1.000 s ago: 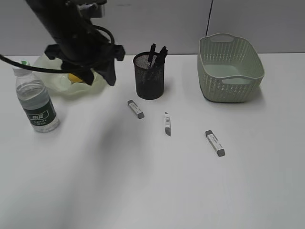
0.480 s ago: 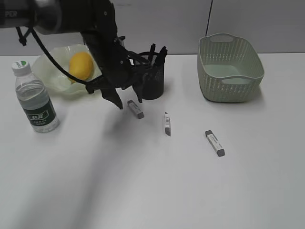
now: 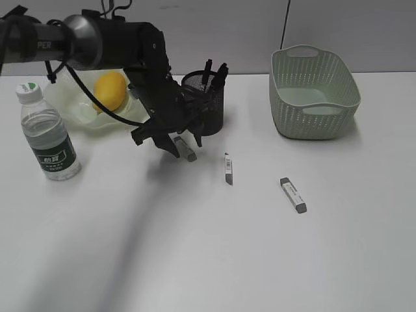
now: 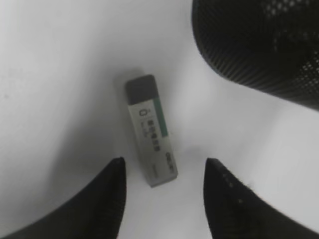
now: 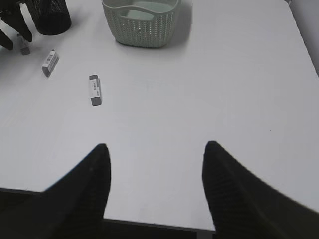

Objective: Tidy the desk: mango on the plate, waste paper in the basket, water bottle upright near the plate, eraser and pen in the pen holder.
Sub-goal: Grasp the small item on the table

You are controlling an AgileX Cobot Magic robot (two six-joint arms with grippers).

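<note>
My left gripper grabs the white eraser's printed sleeve [image 3: 186, 149] next, to tidy the eraser into the pen holder [image 3: 205, 104].
My left gripper [image 3: 182, 143] is open, low over a grey-and-white eraser [image 3: 186, 149] lying just left-front of the black mesh pen holder [image 3: 205, 104], which holds several pens. In the left wrist view the eraser [image 4: 152, 130] lies ahead of the open gripper [image 4: 164, 167], its near end between the fingertips, with the holder [image 4: 264, 45] at the upper right. The mango [image 3: 110, 89] lies on the green plate [image 3: 78, 116]. The water bottle [image 3: 47, 133] stands upright in front of the plate. My right gripper [image 5: 156, 152] is open and empty over the desk's front edge. The waste paper is not visible.
Two more erasers [image 3: 228, 168] [image 3: 293, 194] lie mid-desk; they also show in the right wrist view [image 5: 51, 62] [image 5: 94, 89]. The pale green basket [image 3: 313, 91] stands at the back right, seen from the right wrist too [image 5: 142, 22].
My left arm has swung from over the plate to the right and down to the eraser beside the pen holder, uncovering the mango on the plate. Nothing else moved.
</note>
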